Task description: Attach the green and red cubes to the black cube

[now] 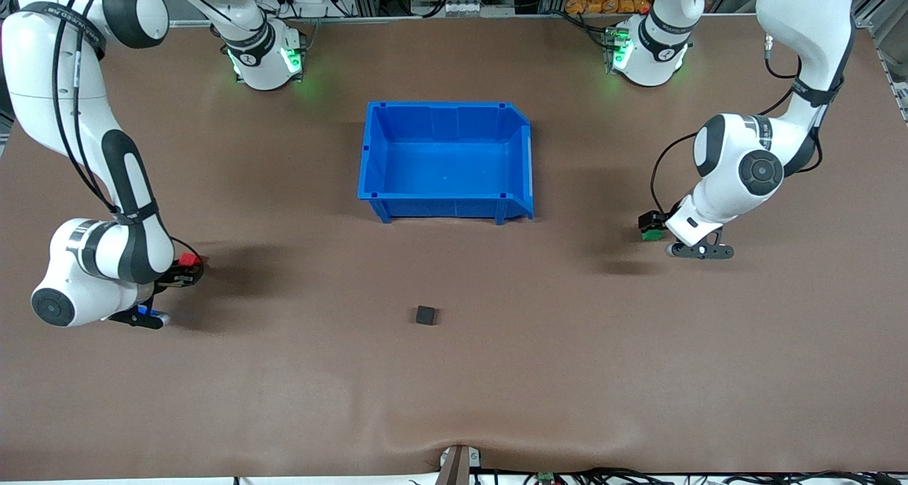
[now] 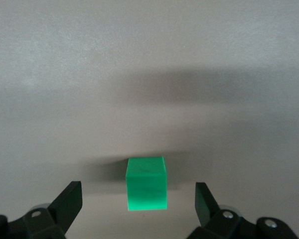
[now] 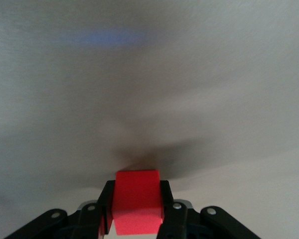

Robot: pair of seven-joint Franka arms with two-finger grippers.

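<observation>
My left gripper should lower about 3 cm toward the green cube first and only then close on the green cube, since the green cube's top (image 2: 145, 166) sits ahead of the gripper's fingers.
The black cube (image 1: 425, 315) lies on the brown table, nearer to the front camera than the blue bin. My right gripper (image 1: 186, 266) is low over the table at the right arm's end, shut on the red cube (image 1: 189, 259). In the right wrist view the red cube (image 3: 137, 208) sits clamped between the fingers of the right gripper (image 3: 137, 199). My left gripper (image 1: 651, 224) is low at the left arm's end, open above the green cube (image 1: 652, 234). In the left wrist view the green cube (image 2: 146, 183) rests on the table ahead of the spread fingers (image 2: 70, 201) without touching them.
An empty blue bin (image 1: 447, 160) stands mid-table, farther from the front camera than the black cube. Both arm bases stand along the table's edge farthest from the front camera. A small mount (image 1: 460, 464) sits at the table's edge nearest to the front camera.
</observation>
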